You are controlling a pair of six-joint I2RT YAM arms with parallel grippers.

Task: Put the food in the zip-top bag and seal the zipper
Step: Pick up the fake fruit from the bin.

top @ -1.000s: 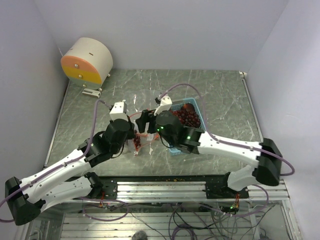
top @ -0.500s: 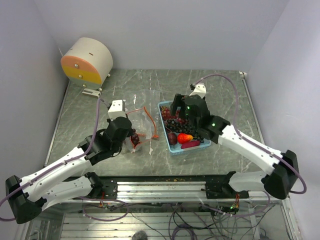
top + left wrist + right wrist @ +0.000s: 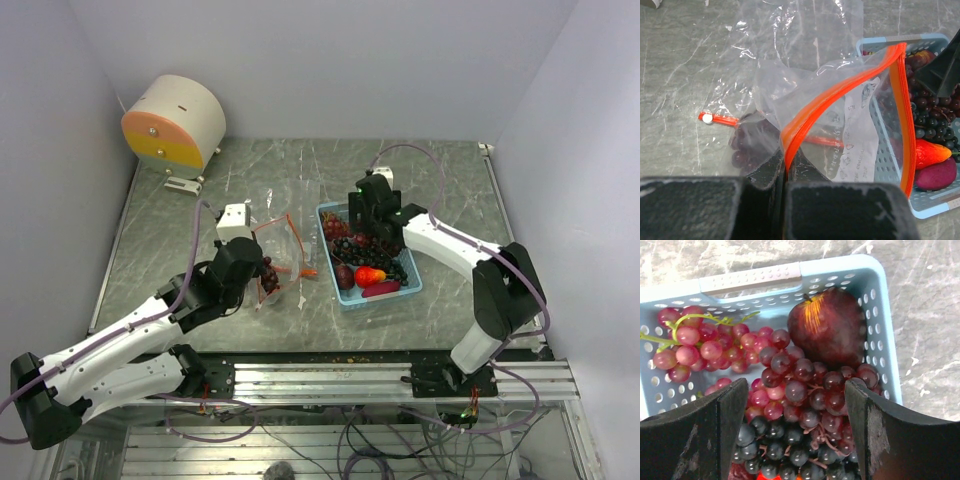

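I will next grab the red grape cluster with my right gripper across its end near the round fruit, so the rest can hang to enter the zip-top bag (image 3: 275,215).
My left gripper (image 3: 785,165) is shut on the orange-red zipper (image 3: 840,90), holding one lip of the clear zip-top bag (image 3: 805,65) up so its mouth gapes toward the tray. A dark red grape cluster (image 3: 747,145) lies inside the bag on the table. From above, the left gripper (image 3: 262,272) sits at the bag's (image 3: 275,215) near left corner. My right gripper (image 3: 796,390) hangs open over the light blue tray (image 3: 757,277), its fingers either side of a red grape cluster (image 3: 805,385). A dark red round fruit (image 3: 827,327) lies just beyond it.
The tray (image 3: 408,262) also holds pink grapes (image 3: 695,345), dark grapes (image 3: 775,445), a bright red-orange fruit (image 3: 370,275) and a purple piece (image 3: 381,289). A round white and orange device (image 3: 175,122) stands at the back left. Walls close in the table on three sides.
My right gripper has left the bag's mouth and swung right and back to the tray, now hovering over its far half. The left gripper kept its hold on the zipper.
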